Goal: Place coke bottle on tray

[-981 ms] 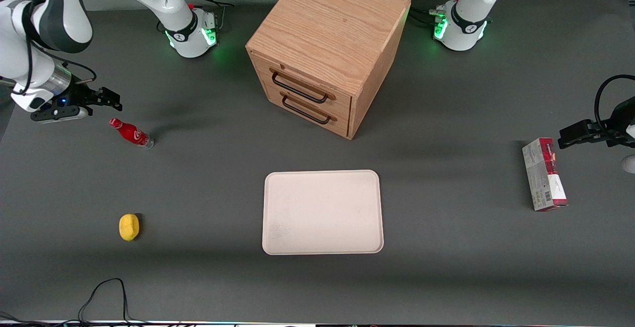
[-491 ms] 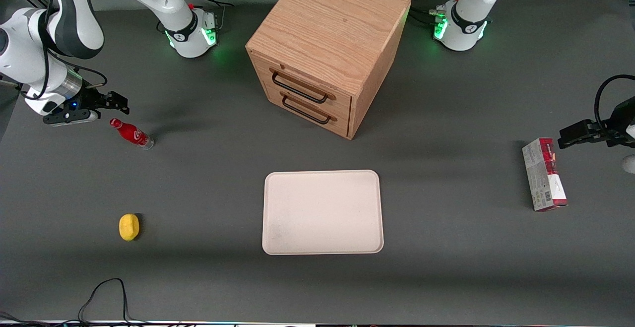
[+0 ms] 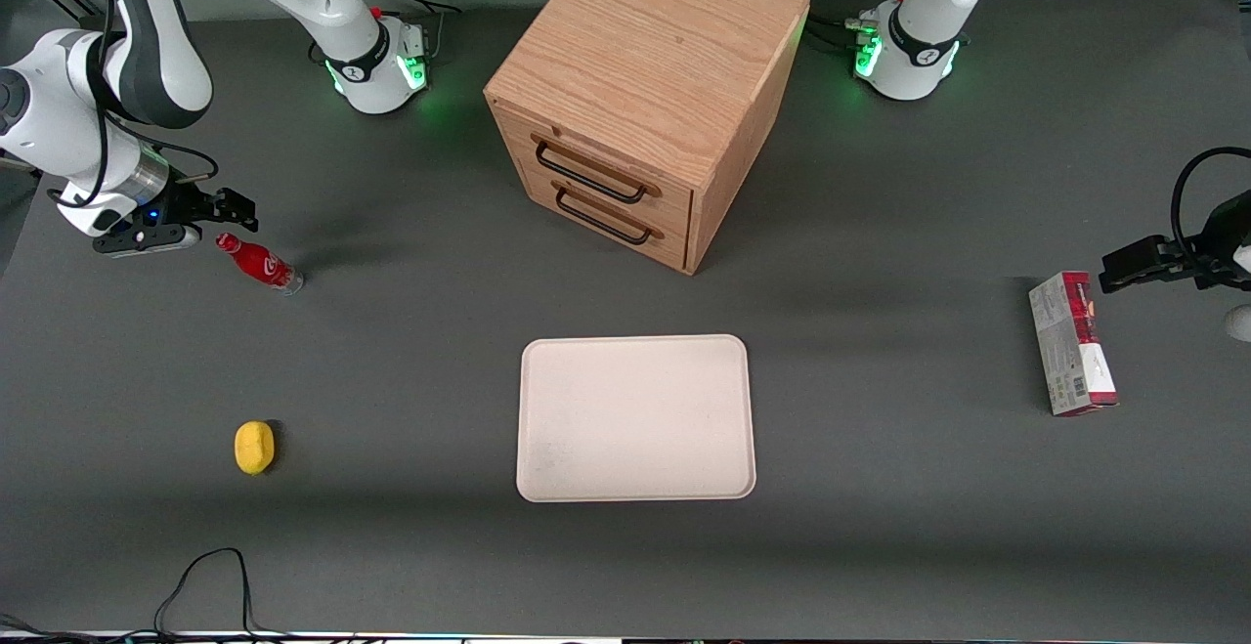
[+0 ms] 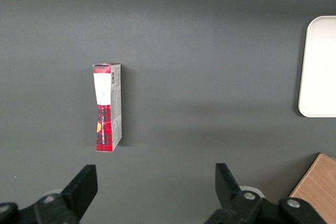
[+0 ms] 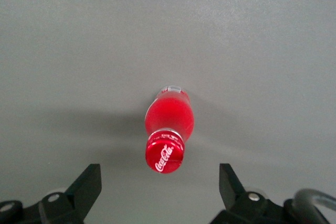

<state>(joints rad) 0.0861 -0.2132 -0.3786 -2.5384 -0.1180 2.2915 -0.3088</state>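
Note:
My right gripper takes hold of the coke bottle by its red cap end (image 3: 229,243) next. Then it sets the coke bottle on the tray (image 3: 635,417).
The coke bottle (image 3: 259,263), with red cap, red label and clear base, stands on the grey table toward the working arm's end. In the right wrist view I look down on its cap (image 5: 165,157) and red body. My right gripper (image 3: 235,211) is open and empty, hovering just above and beside the bottle's cap. In the right wrist view the gripper (image 5: 160,182) has its fingers (image 5: 88,181) spread wide, with the cap just ahead of the gap between them, not touching. The cream-white tray (image 3: 635,417) lies bare mid-table, nearer the front camera; its edge shows in the left wrist view (image 4: 319,66).
A wooden drawer cabinet (image 3: 645,87) with two shut drawers stands farther from the camera than the tray. A yellow lemon (image 3: 254,448) lies nearer the camera than the bottle. A red-and-white carton (image 3: 1072,343) lies toward the parked arm's end. A black cable (image 3: 200,576) loops at the table's front edge.
My right gripper has moved closer to the bottle, coming down toward the table and over the cap. The bottle and tray have not moved.

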